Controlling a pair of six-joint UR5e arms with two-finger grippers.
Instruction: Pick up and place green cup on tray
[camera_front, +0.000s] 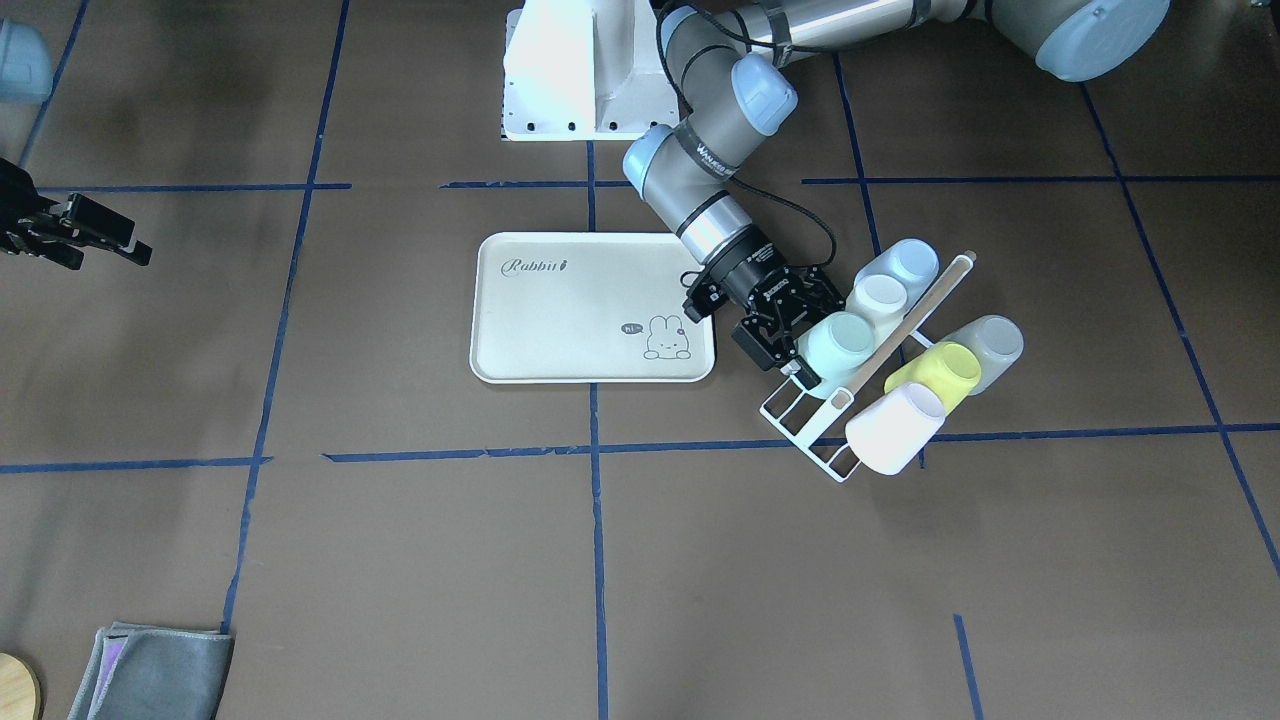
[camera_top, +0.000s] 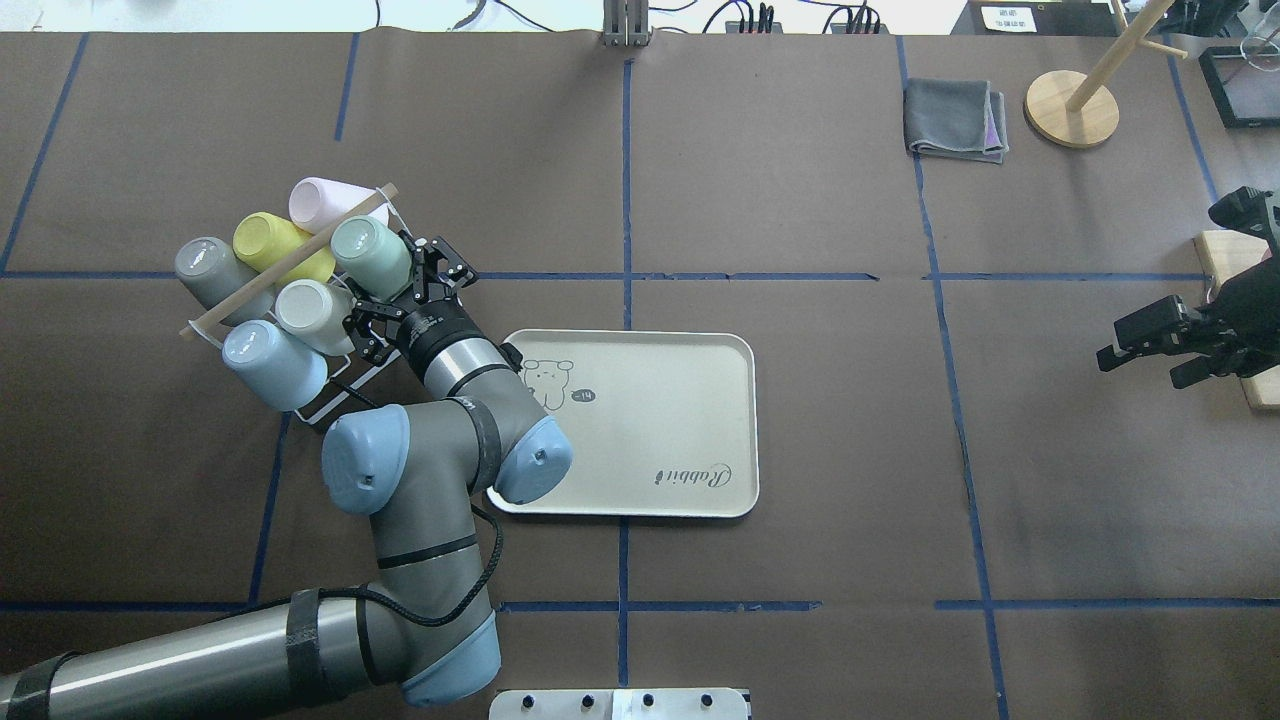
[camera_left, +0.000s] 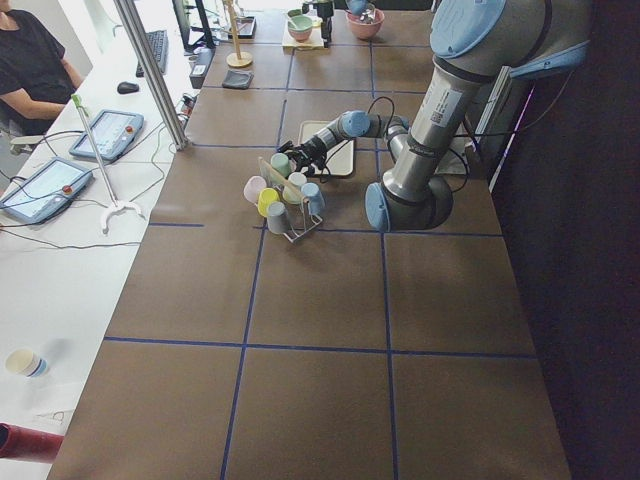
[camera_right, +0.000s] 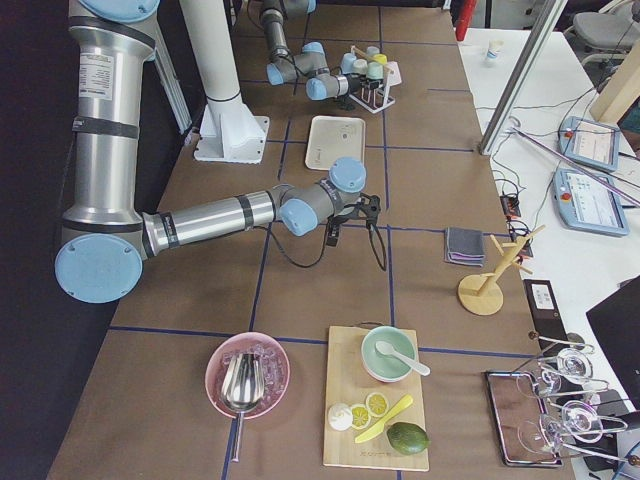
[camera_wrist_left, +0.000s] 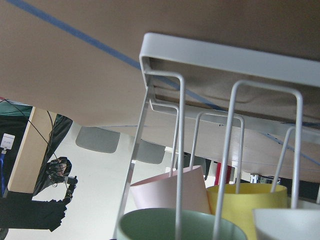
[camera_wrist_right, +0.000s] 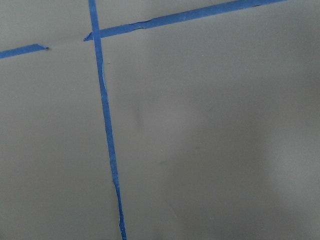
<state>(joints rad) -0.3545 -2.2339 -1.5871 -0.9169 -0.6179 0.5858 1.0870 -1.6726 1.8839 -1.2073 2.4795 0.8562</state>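
Observation:
The left gripper already holds the cup by its round side (camera_front: 833, 356) and will lift it off the rack next, to place the green cup upright on the tray (camera_front: 570, 310).
The green cup (camera_front: 838, 345) hangs on its side on a white wire rack (camera_front: 800, 415) to the right of the tray (camera_front: 570, 310) in the front-facing view. In the overhead view the cup (camera_top: 372, 255) is left of the tray (camera_top: 660, 420). My left gripper (camera_front: 815, 335) is holding the cup, its fingers gripping the cup's round side (camera_top: 395, 290). The left wrist view shows the cup's rim (camera_wrist_left: 180, 225) at the bottom and the rack's wires (camera_wrist_left: 220, 50). My right gripper (camera_top: 1135, 355) is open and empty, far off at the table's other side (camera_front: 125, 235).
The rack also holds pale blue (camera_top: 270, 362), white (camera_top: 310, 312), yellow (camera_top: 268, 240), grey (camera_top: 210, 270) and pink (camera_top: 320, 200) cups under a wooden bar. A folded grey cloth (camera_top: 955, 120) and a wooden stand (camera_top: 1072, 105) lie at the far right.

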